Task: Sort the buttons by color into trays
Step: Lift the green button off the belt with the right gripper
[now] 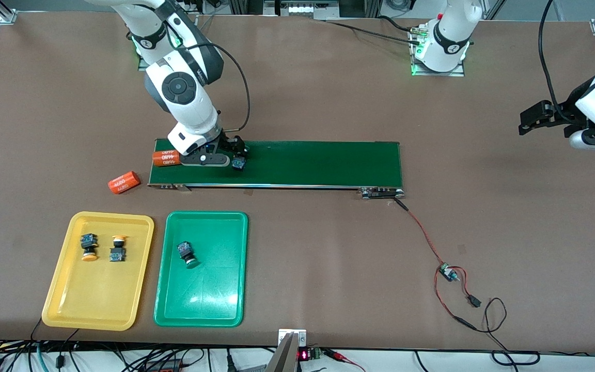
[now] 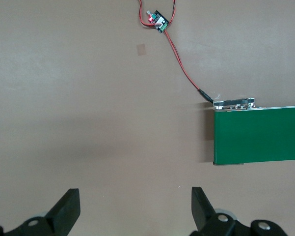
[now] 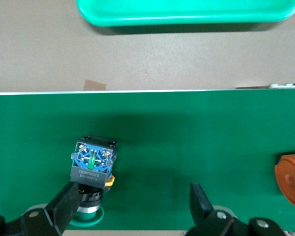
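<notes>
The fingers are still higher than the button, short of the button's body (image 3: 93, 161). My right gripper should lower about 4 cm and move about 3 cm toward that body next, and only then close on the button.
A green-capped button (image 3: 92, 169) lies on its side on the dark-green belt (image 1: 318, 163), at the right arm's end. In the front view this button (image 1: 239, 164) sits just under my right gripper (image 1: 235, 153). My right gripper (image 3: 132, 201) is open and low over the belt, with the button's cap just inside one finger (image 3: 64, 209). The yellow tray (image 1: 91, 297) holds two yellow-capped buttons (image 1: 89, 247) (image 1: 118, 248). In the green tray (image 1: 204, 297) lies one green-capped button (image 1: 187, 253). My left gripper (image 2: 136, 204) hangs open and empty over bare table; the front view shows the left gripper (image 1: 529, 122) past the belt's other end.
Two orange cylinders with white print lie at the belt's end: one (image 1: 166, 158) on the belt beside my right gripper, one (image 1: 123, 182) on the table. A red wire runs from the belt's other end to a small circuit board (image 1: 448, 272). The green tray's rim (image 3: 186, 14) shows close by.
</notes>
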`<action>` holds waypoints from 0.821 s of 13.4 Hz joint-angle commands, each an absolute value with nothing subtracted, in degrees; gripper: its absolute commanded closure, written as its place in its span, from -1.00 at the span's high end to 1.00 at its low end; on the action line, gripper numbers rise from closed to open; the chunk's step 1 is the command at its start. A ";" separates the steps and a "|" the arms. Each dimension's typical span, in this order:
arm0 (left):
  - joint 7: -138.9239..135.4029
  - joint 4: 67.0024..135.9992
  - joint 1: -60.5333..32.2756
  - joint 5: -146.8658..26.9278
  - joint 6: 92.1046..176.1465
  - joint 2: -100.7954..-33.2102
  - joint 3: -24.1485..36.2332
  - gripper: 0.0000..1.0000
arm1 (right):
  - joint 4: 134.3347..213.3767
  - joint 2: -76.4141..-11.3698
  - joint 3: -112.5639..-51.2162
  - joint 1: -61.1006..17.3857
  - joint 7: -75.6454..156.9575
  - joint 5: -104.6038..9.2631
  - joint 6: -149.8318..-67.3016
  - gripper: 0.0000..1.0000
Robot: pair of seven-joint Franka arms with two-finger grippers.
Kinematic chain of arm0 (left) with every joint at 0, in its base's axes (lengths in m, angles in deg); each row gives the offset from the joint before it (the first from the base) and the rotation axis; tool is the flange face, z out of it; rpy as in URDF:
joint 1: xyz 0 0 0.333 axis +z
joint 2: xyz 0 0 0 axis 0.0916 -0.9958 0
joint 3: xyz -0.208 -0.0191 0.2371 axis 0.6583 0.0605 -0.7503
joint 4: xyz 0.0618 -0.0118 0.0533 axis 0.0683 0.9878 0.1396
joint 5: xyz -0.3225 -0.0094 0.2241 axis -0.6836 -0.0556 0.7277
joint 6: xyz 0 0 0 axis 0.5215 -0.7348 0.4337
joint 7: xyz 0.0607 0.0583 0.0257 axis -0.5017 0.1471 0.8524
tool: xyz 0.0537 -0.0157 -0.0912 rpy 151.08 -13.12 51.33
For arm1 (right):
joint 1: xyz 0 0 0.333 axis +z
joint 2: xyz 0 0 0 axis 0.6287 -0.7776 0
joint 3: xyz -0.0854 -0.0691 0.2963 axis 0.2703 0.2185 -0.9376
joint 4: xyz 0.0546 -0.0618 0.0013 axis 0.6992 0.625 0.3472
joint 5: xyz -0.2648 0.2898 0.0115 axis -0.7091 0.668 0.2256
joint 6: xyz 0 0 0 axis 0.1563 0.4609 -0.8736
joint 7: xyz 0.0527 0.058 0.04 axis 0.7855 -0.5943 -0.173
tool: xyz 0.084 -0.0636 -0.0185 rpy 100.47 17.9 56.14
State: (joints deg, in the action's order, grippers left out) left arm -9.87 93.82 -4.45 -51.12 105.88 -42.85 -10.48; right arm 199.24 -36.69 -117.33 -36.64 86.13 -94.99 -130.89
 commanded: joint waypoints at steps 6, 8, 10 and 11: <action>-11.29 91.70 -4.29 -50.89 104.41 -44.19 -10.79 1.00 | 196.48 -39.24 -117.49 -37.28 87.96 -95.41 -130.85 1.00; -11.37 91.70 -4.20 -50.89 104.33 -44.19 -10.79 1.00 | 196.39 -39.85 -117.31 -37.37 87.96 -95.50 -130.93 1.00; -11.29 91.70 -4.29 -50.89 104.41 -44.28 -10.88 1.00 | 196.39 -40.90 -116.70 -37.72 87.88 -95.76 -131.28 1.00; -11.29 91.70 -4.29 -50.89 104.41 -44.28 -10.88 1.00 | 196.39 -41.34 -116.26 -37.73 87.88 -95.94 -131.81 1.00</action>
State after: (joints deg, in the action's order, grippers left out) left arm -9.87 93.76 -4.37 -51.12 105.85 -43.38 -10.70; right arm 197.28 -39.63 -116.48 -37.12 86.85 -94.98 -131.16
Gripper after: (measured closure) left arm 0.000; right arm 0.000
